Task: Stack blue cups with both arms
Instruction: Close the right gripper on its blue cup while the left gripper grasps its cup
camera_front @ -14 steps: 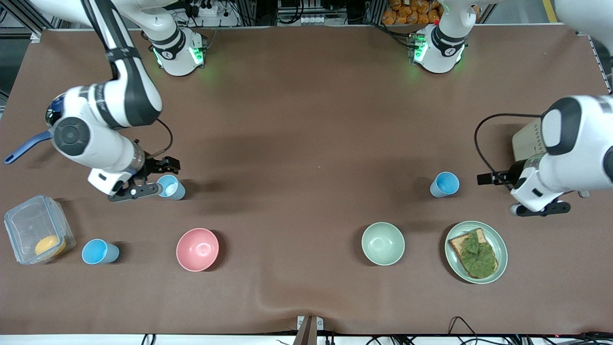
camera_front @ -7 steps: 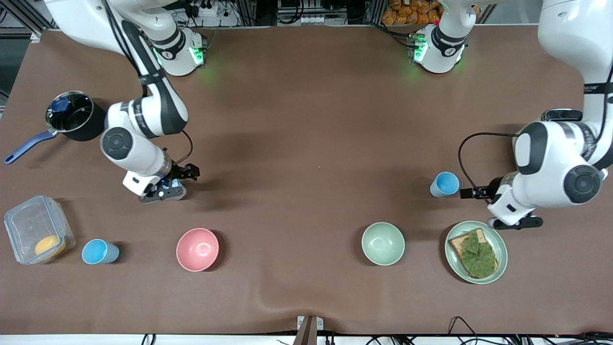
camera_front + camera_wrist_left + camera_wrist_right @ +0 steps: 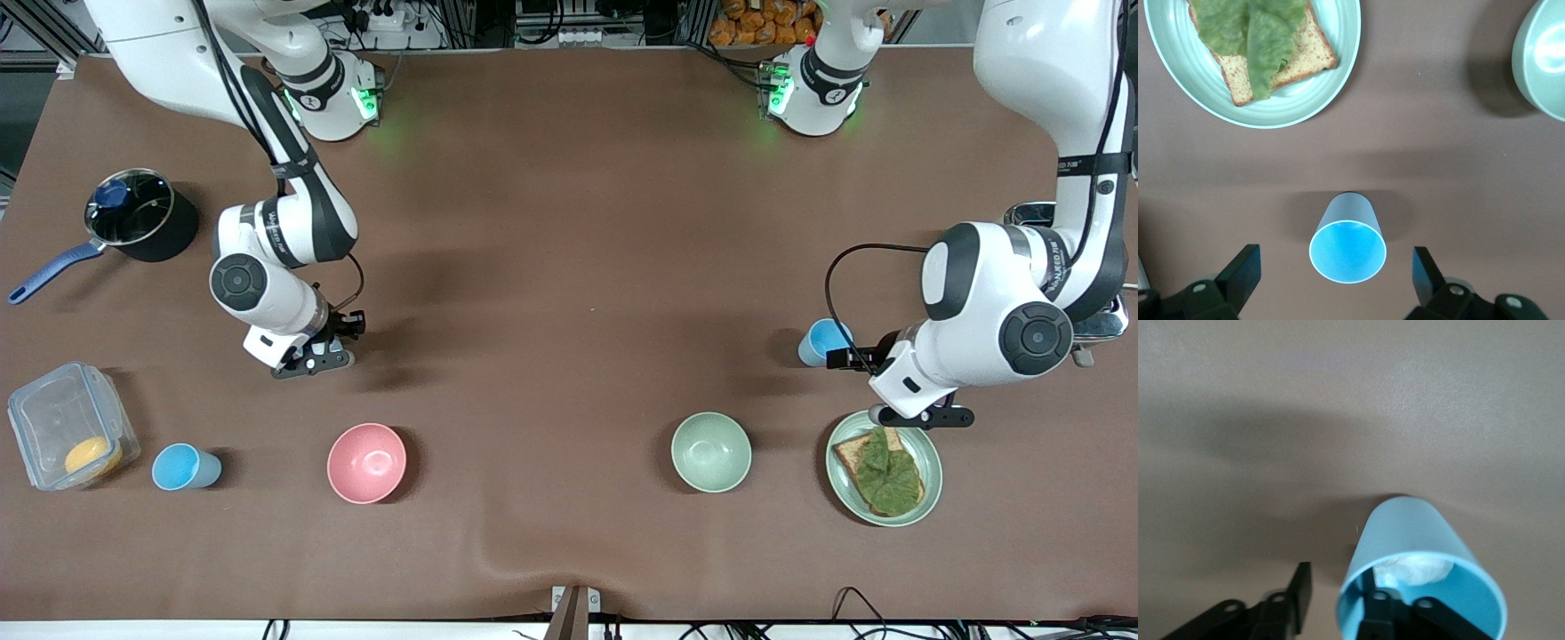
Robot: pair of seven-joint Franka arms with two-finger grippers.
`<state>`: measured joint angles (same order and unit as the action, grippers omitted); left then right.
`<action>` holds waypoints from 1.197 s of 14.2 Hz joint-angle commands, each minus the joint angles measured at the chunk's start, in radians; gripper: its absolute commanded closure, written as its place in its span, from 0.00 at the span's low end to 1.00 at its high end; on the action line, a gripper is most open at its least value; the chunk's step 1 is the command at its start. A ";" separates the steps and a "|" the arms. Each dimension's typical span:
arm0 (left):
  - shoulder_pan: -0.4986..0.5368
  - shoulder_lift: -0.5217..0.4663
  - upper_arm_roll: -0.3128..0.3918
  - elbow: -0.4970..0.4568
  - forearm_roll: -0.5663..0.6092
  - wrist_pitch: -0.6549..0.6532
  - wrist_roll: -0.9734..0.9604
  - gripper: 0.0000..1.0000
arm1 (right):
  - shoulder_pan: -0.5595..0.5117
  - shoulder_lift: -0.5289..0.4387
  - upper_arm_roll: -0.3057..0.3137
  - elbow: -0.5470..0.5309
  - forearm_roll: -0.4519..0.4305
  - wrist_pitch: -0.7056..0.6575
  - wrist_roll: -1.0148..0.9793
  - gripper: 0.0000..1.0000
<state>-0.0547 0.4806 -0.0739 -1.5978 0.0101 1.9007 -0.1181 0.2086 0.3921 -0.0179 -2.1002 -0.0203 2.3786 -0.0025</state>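
Observation:
My left gripper is to grab the sky-blue cup by its rim (image 3: 1348, 278) next, so it can stack that cup into the other blue cup.
A sky-blue cup (image 3: 813, 340) stands upright toward the left arm's end of the table. My left gripper (image 3: 846, 358) hangs over it. In the left wrist view the gripper (image 3: 1335, 260) is wide open, and the cup (image 3: 1347, 243) sits on the table between its fingers (image 3: 1241, 270), untouched. My right gripper (image 3: 340, 327) covers the pale blue cup in the front view. In the right wrist view this gripper (image 3: 1337, 587) is closing. One finger is inside the cup (image 3: 1418, 543) and the other is outside its wall with a gap. Something white lies in that cup.
Another sky-blue cup (image 3: 182, 467) stands beside a clear lidded box (image 3: 67, 427). A pink bowl (image 3: 366, 462), a green bowl (image 3: 711, 452) and a plate (image 3: 929, 484) with toast and lettuce lie nearer the front camera. A black pot (image 3: 164, 240) with a blue handle stands near the right arm.
The right gripper moved onto the pale blue cup and now hides it in the front view. The left gripper moved in to the sky-blue cup. The pot is now uncovered.

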 commanded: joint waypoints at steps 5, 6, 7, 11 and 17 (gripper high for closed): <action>0.046 -0.025 -0.004 -0.036 0.007 0.013 -0.043 0.00 | 0.012 0.004 0.003 0.244 -0.020 -0.312 0.025 1.00; 0.046 -0.025 -0.004 -0.054 0.005 0.061 -0.043 0.00 | 0.029 0.004 0.004 0.291 -0.015 -0.372 0.030 1.00; 0.046 -0.033 -0.003 -0.088 0.008 0.089 -0.043 0.00 | 0.053 0.004 0.004 0.327 -0.006 -0.418 0.039 1.00; 0.055 -0.077 -0.004 -0.220 0.011 0.195 -0.043 0.00 | 0.219 0.010 0.009 0.413 0.045 -0.478 0.281 1.00; 0.053 -0.083 -0.004 -0.317 0.007 0.261 -0.046 0.00 | 0.438 0.135 0.009 0.592 0.137 -0.466 0.665 1.00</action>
<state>-0.0056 0.4418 -0.0728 -1.8482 0.0101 2.1291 -0.1541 0.6071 0.4508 0.0039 -1.5962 0.0983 1.9235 0.5804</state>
